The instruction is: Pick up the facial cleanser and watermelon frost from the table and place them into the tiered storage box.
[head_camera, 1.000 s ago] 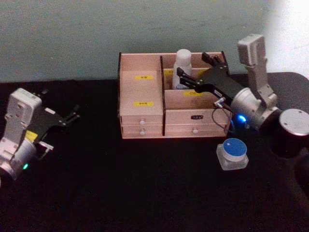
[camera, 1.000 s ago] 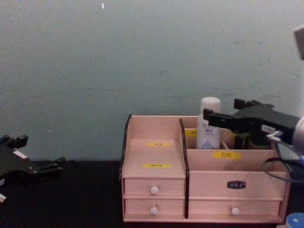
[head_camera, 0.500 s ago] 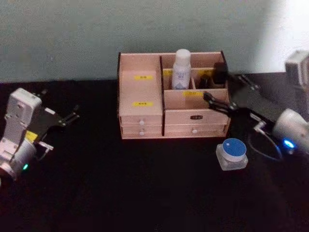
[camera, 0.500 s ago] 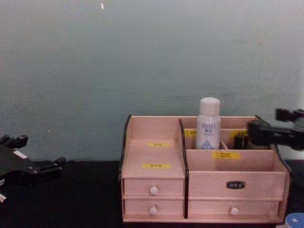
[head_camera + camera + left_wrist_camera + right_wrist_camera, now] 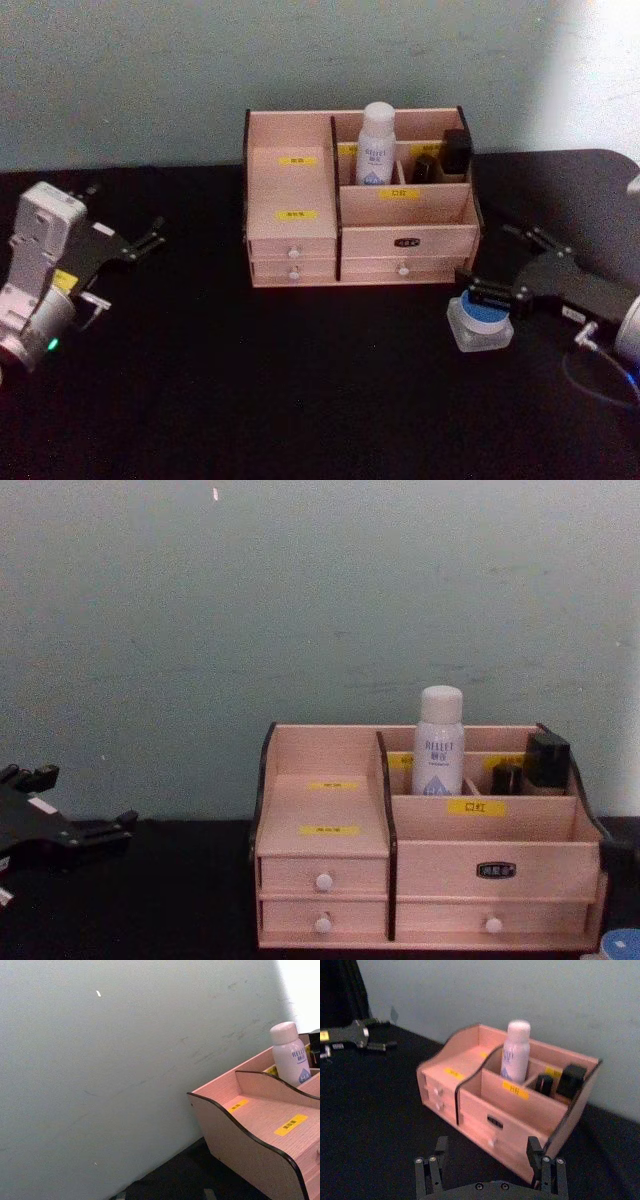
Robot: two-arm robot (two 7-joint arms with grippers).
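Note:
The watermelon frost needs to go into the tiered storage box [image 5: 428,845], so I should next grab it by its blue lid [image 5: 624,944] with my right gripper.
The facial cleanser [image 5: 375,145], a tall white bottle, stands upright in a rear compartment of the tiered storage box [image 5: 295,190], free of both grippers. It also shows in the chest view [image 5: 439,742] and the right wrist view [image 5: 515,1050]. The watermelon frost [image 5: 481,322], a squat blue-lidded jar, sits on the black table right of the box's front. My right gripper [image 5: 484,254] hangs open just above and behind it, one finger overlapping the lid; its spread fingers [image 5: 432,1170] face the box. My left gripper [image 5: 148,233] is parked open at the far left.
Two small black bottles [image 5: 455,150] stand in the box's rear right compartment. Drawers with white knobs [image 5: 324,881] face me. A pale wall [image 5: 300,600] rises close behind the box. The black table [image 5: 300,380] stretches in front.
My right gripper has drawn back from beside the cleanser in the box and dropped forward and right to the blue-lidded jar. The cleanser stays standing in the box. The left arm has not moved.

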